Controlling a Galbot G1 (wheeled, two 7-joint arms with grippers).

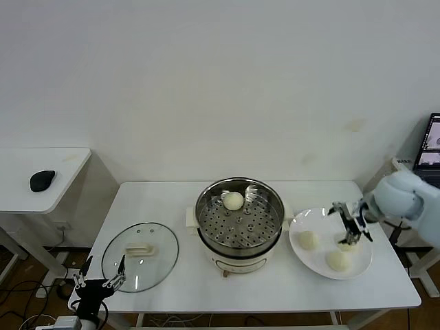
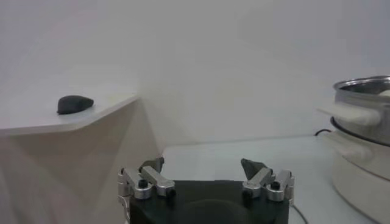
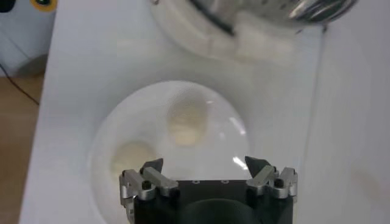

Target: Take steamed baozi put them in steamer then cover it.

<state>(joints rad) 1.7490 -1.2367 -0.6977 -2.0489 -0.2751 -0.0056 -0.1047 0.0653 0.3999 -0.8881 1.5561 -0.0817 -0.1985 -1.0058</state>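
Note:
The right gripper grabs the baozi nearest the steamer by its round sides next, to set that baozi on the perforated tray [image 1: 239, 224].
The steel steamer [image 1: 239, 227] stands mid-table with one baozi [image 1: 234, 201] on its perforated tray. On the white plate [image 1: 320, 220] to its right lie two baozi [image 1: 308, 240] [image 1: 337, 260], and a third [image 1: 348, 245] shows partly behind my right gripper's fingers. My right gripper [image 1: 350, 232] is open and empty, low over the plate's right side. In the right wrist view [image 3: 204, 164] it hangs above the plate [image 3: 225, 131], with two baozi [image 3: 187, 122] [image 3: 131, 157] ahead of it. The glass cover [image 1: 155, 240] lies flat on the table's left. My left gripper [image 1: 96, 278] is open, parked by the front left corner.
A side table [image 1: 41, 161] at the left holds a black mouse [image 1: 42, 180]. The left wrist view shows the open left gripper [image 2: 203, 165], the steamer's side [image 2: 365, 122] and the mouse [image 2: 75, 103]. A laptop [image 1: 430, 148] stands at the far right.

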